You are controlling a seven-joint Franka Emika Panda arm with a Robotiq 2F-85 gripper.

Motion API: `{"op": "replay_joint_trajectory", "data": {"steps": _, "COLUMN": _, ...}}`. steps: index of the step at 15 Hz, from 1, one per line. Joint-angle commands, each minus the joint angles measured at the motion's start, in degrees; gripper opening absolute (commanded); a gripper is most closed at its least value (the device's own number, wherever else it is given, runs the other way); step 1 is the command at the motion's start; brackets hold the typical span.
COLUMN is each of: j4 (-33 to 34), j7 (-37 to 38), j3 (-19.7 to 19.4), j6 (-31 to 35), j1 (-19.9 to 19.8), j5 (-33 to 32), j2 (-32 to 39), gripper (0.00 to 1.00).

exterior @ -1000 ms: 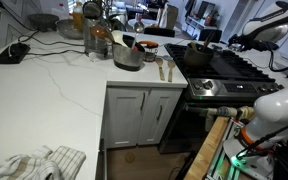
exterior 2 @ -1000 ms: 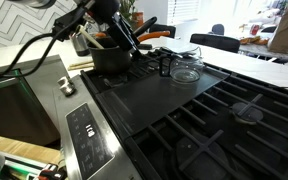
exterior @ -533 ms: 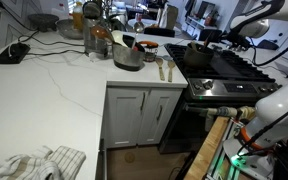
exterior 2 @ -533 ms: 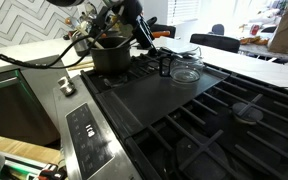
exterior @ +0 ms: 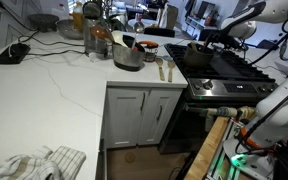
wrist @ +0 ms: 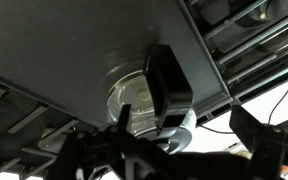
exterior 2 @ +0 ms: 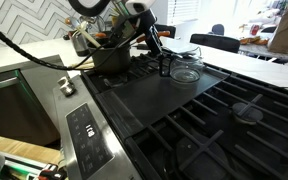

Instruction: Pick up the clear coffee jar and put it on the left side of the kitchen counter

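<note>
My gripper isn't ready to close yet: in an outside view, my fingers are still high, by the top of the handle. My gripper should move down first and then close on the black handle (exterior 2: 167, 66).
The clear coffee jar (exterior 2: 187, 71) stands on the black stove top, its black handle (exterior 2: 167, 66) towards the dark pot. In the wrist view the jar (wrist: 132, 95) lies right under the camera, with its black handle (wrist: 168, 80) over it. My gripper (exterior 2: 155, 42) hangs just above and beside the handle, jaws apart and empty. In the wrist view the gripper (wrist: 189, 130) straddles the handle end of the jar. The white kitchen counter (exterior: 54, 85) spreads left of the stove. In that exterior view the gripper (exterior: 214, 42) is over the stove and the jar does not show clearly.
A dark pot with utensils (exterior 2: 109, 55) stands close beside the jar. On the counter are a steel pot (exterior: 127, 57), orange-tinted glass containers (exterior: 92, 25), small shakers (exterior: 164, 68) and a cloth (exterior: 34, 163). Burner grates (exterior 2: 234, 120) cover the near stove.
The arm has swung across towards the jar and come lower. The jar has not moved.
</note>
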Motion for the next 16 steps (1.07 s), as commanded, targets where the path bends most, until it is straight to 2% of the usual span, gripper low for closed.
{"op": "replay_joint_trajectory", "data": {"steps": 1, "j4": 3.3, "j7": -0.1, "j3": -1.8, "j6": -1.4, "j1": 1.4, "j5": 3.0, "j2": 3.9, "gripper": 1.0}}
{"op": "replay_joint_trajectory", "data": {"steps": 6, "j4": 5.0, "j7": 0.5, "j3": -3.1, "j6": -1.8, "j1": 1.6, "j5": 2.4, "j2": 6.1, "gripper": 1.0}}
{"op": "replay_joint_trajectory", "data": {"steps": 7, "j4": 5.3, "j7": 0.5, "j3": -3.3, "j6": -1.9, "j1": 1.6, "j5": 2.4, "j2": 6.5, "gripper": 0.93}}
{"op": "replay_joint_trajectory", "data": {"steps": 8, "j4": 5.6, "j7": 0.4, "j3": -3.3, "j6": -2.1, "j1": 1.6, "j5": 2.5, "j2": 6.8, "gripper": 0.74}}
{"op": "replay_joint_trajectory", "data": {"steps": 10, "j4": 5.9, "j7": 0.6, "j3": -3.6, "j6": -2.2, "j1": 1.8, "j5": 2.3, "j2": 7.3, "gripper": 0.68}}
{"op": "replay_joint_trajectory", "data": {"steps": 16, "j4": 6.6, "j7": 0.9, "j3": -4.2, "j6": -4.0, "j1": 2.0, "j5": 1.8, "j2": 7.8, "gripper": 0.2}}
